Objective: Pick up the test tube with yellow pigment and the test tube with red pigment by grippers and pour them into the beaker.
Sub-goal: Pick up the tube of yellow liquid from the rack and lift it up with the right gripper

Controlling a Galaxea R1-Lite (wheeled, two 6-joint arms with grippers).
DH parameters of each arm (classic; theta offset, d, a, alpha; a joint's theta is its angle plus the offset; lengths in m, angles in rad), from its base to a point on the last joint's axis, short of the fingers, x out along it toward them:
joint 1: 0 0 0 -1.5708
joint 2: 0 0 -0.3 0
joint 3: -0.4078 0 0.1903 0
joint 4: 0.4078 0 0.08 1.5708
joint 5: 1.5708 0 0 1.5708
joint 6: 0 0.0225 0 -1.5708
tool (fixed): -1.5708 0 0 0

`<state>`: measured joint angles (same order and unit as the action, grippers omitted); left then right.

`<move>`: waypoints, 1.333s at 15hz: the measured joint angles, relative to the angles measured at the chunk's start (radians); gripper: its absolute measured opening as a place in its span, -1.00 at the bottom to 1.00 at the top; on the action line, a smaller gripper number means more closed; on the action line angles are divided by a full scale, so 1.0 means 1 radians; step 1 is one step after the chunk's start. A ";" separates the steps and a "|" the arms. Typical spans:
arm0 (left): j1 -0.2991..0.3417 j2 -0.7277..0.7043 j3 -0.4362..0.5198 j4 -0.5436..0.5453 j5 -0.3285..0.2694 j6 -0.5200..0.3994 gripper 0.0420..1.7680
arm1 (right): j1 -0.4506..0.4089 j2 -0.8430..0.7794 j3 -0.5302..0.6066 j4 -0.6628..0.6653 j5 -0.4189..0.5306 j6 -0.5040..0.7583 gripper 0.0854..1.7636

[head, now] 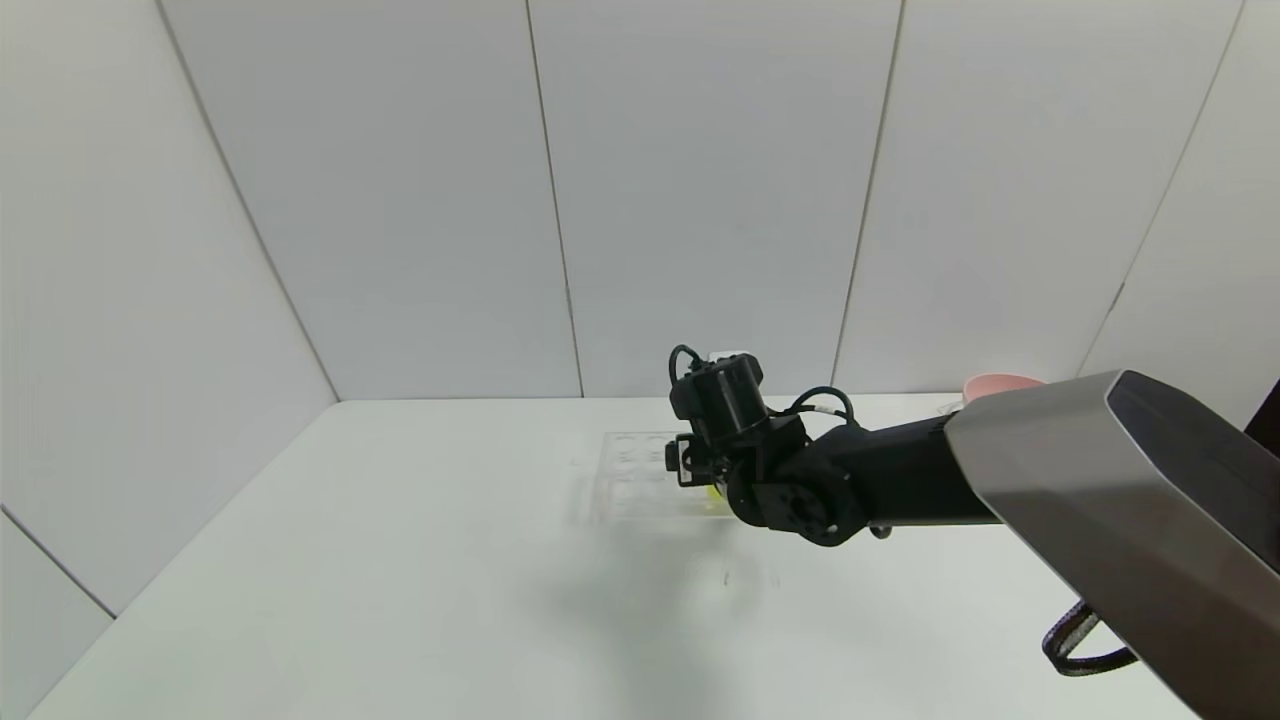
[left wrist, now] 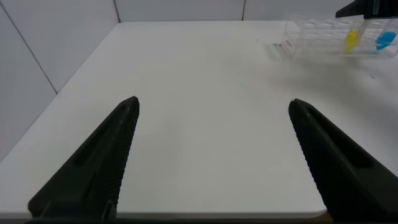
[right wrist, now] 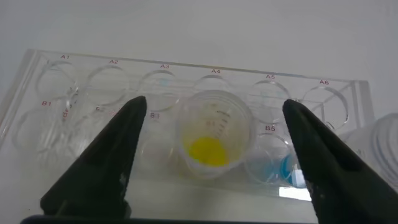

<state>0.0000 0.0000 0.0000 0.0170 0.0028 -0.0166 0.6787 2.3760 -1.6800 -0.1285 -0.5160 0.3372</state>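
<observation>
I need to grab the test tube next with my right gripper by the tube's upper end above the rack, because the rack's hole surrounds the tube's yellow bottom.
The test tube with yellow pigment (right wrist: 211,146) stands upright in a clear many-holed rack (right wrist: 112,68); I look down its mouth at the yellow liquid. My right gripper (right wrist: 214,102) hangs over it, open, one finger on each side and neither touching the tube. In the head view the right arm's wrist (head: 730,400) covers the rack's right end (head: 635,470), with a speck of yellow (head: 714,490) showing below it. My left gripper (left wrist: 214,101) is open and empty, high over bare table far from the rack (left wrist: 323,34). The test tube with red pigment and the beaker are out of view.
A blue-liquid tube (right wrist: 277,167) stands two holes to the right of the yellow one, with an empty hole between. A clear rounded rim (right wrist: 380,146) shows past the rack's end; I cannot tell what it is. A pink bowl (head: 1000,384) sits at the back right, behind the right arm.
</observation>
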 joint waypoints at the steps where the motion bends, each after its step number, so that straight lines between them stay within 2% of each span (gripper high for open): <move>1: 0.000 0.000 0.000 0.000 0.000 0.000 0.94 | -0.001 0.000 0.003 0.000 0.000 0.000 0.52; 3: 0.000 0.000 0.000 0.000 0.000 0.000 0.94 | 0.001 -0.003 0.007 0.000 0.000 0.001 0.18; 6: 0.000 0.000 0.000 0.000 0.000 0.000 0.94 | 0.003 -0.006 0.012 0.000 0.002 0.000 -0.19; 7: 0.000 0.000 0.000 0.000 0.000 0.000 0.94 | 0.006 -0.006 0.013 -0.004 0.003 0.001 -0.47; 20: 0.000 0.000 0.000 0.000 0.000 0.000 0.94 | 0.011 -0.034 0.016 0.004 0.001 -0.004 -0.45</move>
<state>0.0000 0.0000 0.0000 0.0170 0.0028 -0.0162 0.6898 2.3415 -1.6640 -0.1247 -0.5145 0.3330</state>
